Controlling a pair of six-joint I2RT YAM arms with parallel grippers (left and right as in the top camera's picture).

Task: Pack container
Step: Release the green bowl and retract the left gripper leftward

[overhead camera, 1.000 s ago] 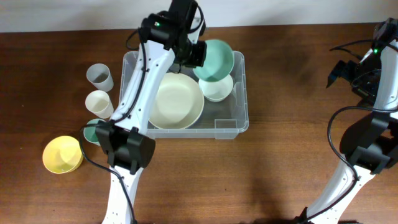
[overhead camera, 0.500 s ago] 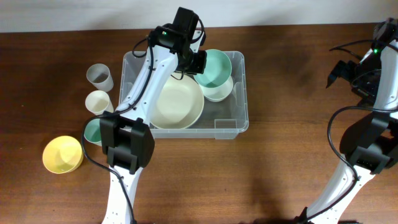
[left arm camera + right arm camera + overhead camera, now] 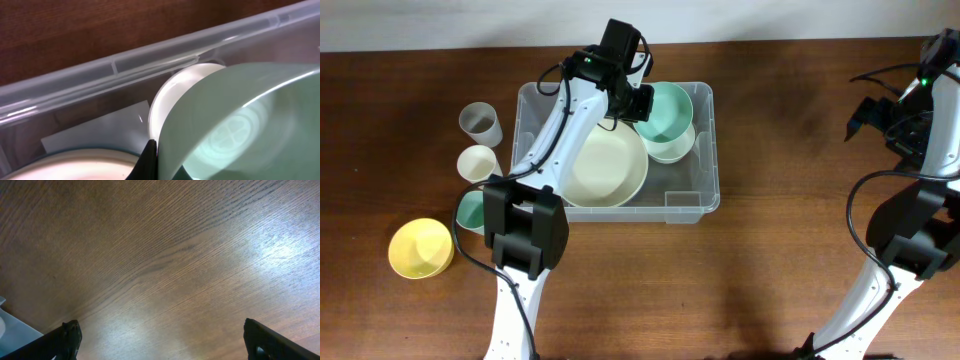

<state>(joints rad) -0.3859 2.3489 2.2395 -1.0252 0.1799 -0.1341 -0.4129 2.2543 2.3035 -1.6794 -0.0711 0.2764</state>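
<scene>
My left gripper should release the mint green bowl (image 3: 667,108): directly above the white bowl, it would settle in.
The clear container (image 3: 705,190) sits at the table's middle, its wall also in the left wrist view (image 3: 150,55). Inside lie a large cream bowl (image 3: 605,165) and a small white bowl (image 3: 672,148). My left gripper (image 3: 638,100) is shut on the rim of a mint green bowl (image 3: 667,108), held tilted over the white bowl (image 3: 175,95) at the container's back right; the green bowl fills the lower right of the left wrist view (image 3: 240,125). My right gripper (image 3: 160,340) is open and empty over bare table at the far right (image 3: 890,115).
Left of the container stand a grey cup (image 3: 480,123), a cream cup (image 3: 480,163), a green cup (image 3: 470,210) partly hidden by the arm, and a yellow bowl (image 3: 420,248).
My left gripper has lowered the mint green bowl toward the white bowl. The right arm has not moved.
</scene>
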